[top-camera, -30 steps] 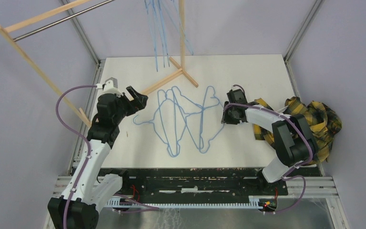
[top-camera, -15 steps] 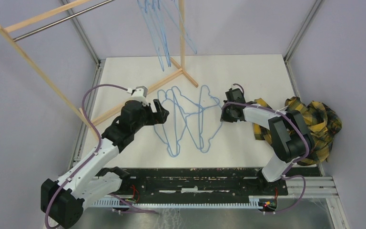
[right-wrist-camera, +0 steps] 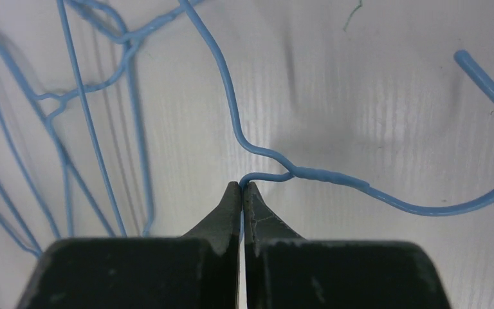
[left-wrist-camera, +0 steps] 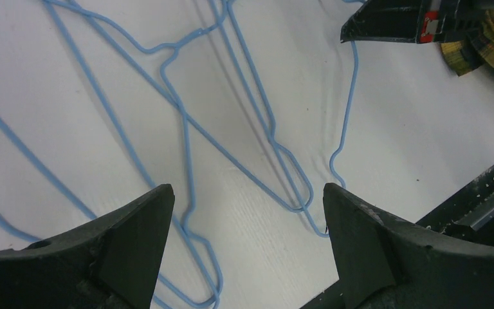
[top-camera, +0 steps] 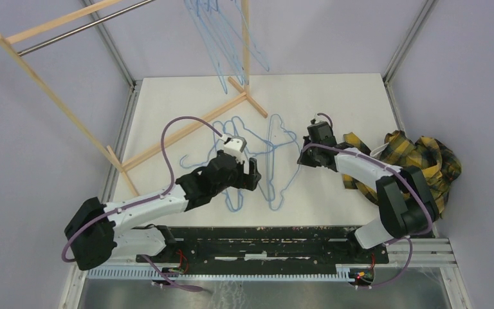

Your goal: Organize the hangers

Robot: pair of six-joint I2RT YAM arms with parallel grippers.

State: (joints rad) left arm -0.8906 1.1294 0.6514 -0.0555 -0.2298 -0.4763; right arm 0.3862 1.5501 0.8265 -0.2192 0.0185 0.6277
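Observation:
My left gripper grabs the hanger held by my right gripper by its side wire near the outer bend [top-camera: 282,192] [left-wrist-camera: 333,165] next, and the hook stays free for the rod.
Several light-blue wire hangers [top-camera: 271,168] lie tangled on the white table [top-camera: 334,103]; a few more hang from the rack at the top [top-camera: 226,45]. My left gripper [top-camera: 252,175] hovers open over the near part of the pile; in the left wrist view [left-wrist-camera: 247,193] the wires [left-wrist-camera: 351,90] lie beyond and between its fingers, untouched. My right gripper [top-camera: 302,158] is shut on the rightmost hanger, pinching the wire just below the twisted neck of its hook in the right wrist view [right-wrist-camera: 242,187]; the hook [right-wrist-camera: 489,71] curves off to the right.
A wooden rack with a metal rod [top-camera: 83,29] stands at the back left, its base bar [top-camera: 186,129] lying across the table. A yellow plaid cloth [top-camera: 424,161] lies at the right edge. The black rail [top-camera: 264,235] runs along the near edge.
My left arm has swung from beside the rack rightward and nearer, over the hanger pile, jaws still open. The right gripper has closed on the hanger. The hung hangers sway.

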